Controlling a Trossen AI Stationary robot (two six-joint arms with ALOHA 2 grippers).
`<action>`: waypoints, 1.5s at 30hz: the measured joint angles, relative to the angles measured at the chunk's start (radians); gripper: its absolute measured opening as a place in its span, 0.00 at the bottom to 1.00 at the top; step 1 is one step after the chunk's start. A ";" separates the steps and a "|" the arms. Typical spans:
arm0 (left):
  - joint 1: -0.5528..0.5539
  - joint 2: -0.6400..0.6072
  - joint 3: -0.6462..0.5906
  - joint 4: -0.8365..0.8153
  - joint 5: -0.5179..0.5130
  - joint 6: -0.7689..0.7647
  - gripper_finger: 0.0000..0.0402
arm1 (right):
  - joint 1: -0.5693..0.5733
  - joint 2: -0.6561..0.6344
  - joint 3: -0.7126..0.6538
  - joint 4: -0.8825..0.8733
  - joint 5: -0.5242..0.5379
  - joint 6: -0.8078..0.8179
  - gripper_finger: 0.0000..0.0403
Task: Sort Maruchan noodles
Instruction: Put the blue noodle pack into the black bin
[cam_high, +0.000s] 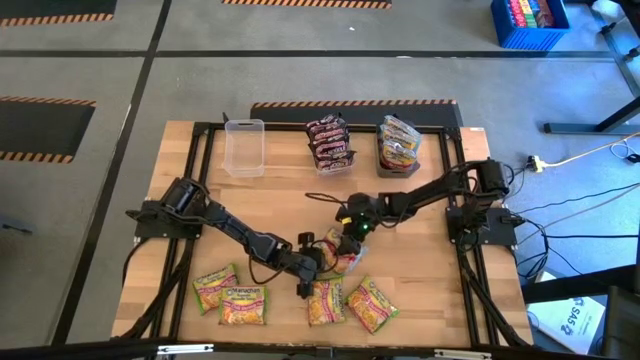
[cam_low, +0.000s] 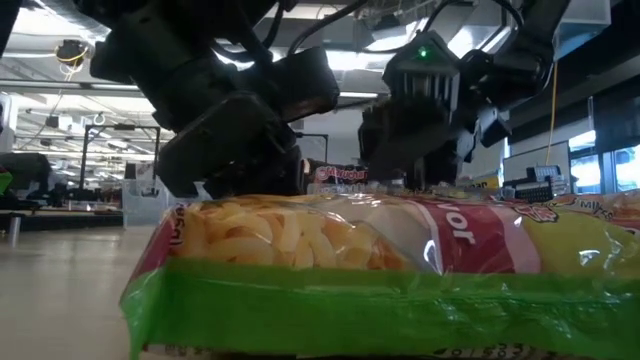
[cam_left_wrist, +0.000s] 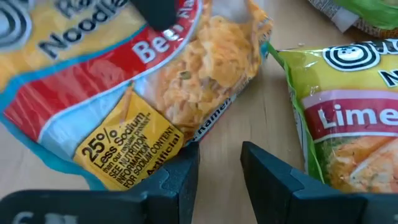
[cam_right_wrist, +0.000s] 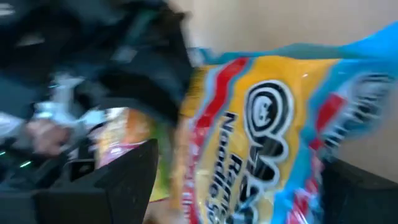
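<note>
My right gripper grips the Maruchan packet by its printed middle (cam_high: 344, 259) next. Then it sorts the packet into the tub of yellow-orange packets.
A yellow-orange Maruchan packet with a blue edge (cam_high: 347, 258) (cam_left_wrist: 106, 81) (cam_right_wrist: 261, 124) lies mid-table between both grippers. My right gripper (cam_high: 350, 238) (cam_right_wrist: 239, 186) is open above it, one finger on each side of the packet. My left gripper (cam_high: 305, 283) (cam_left_wrist: 219, 174) is low over the table just left of it, open by a narrow gap with bare wood between the fingers. The packet's printed corner (cam_left_wrist: 134, 155) reaches one left finger. Several yellow-green packets (cam_high: 243, 305) (cam_high: 372, 305) lie flat along the near edge, and one of them (cam_low: 400, 270) fills the low view. My right gripper comes at the yellow-orange packet from above, its fingers (cam_right_wrist: 124, 180) standing at the packet's two side edges. I cannot tell whether they touch it. My left gripper has the packet's corner next to one finger (cam_left_wrist: 180, 177); I cannot tell whether they touch.
At the far edge stand an empty clear tub (cam_high: 245, 147), a tub of dark maroon packets (cam_high: 330, 140) and a tub of yellow-orange packets (cam_high: 400, 145). A lime packet (cam_left_wrist: 348, 124) lies close beside my left gripper. The two grippers are close together.
</note>
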 joint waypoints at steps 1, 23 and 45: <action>0.001 0.000 0.000 0.001 0.000 0.000 0.30 | 0.000 0.000 0.000 0.006 -0.006 0.004 0.76; 0.007 -0.051 -0.006 -0.032 -0.004 0.004 0.30 | 0.021 -0.030 0.001 0.004 -0.068 -0.086 0.24; 0.000 -0.179 -0.003 -0.211 -0.061 -0.004 0.30 | -0.351 -0.822 0.002 -0.908 0.357 -0.710 0.27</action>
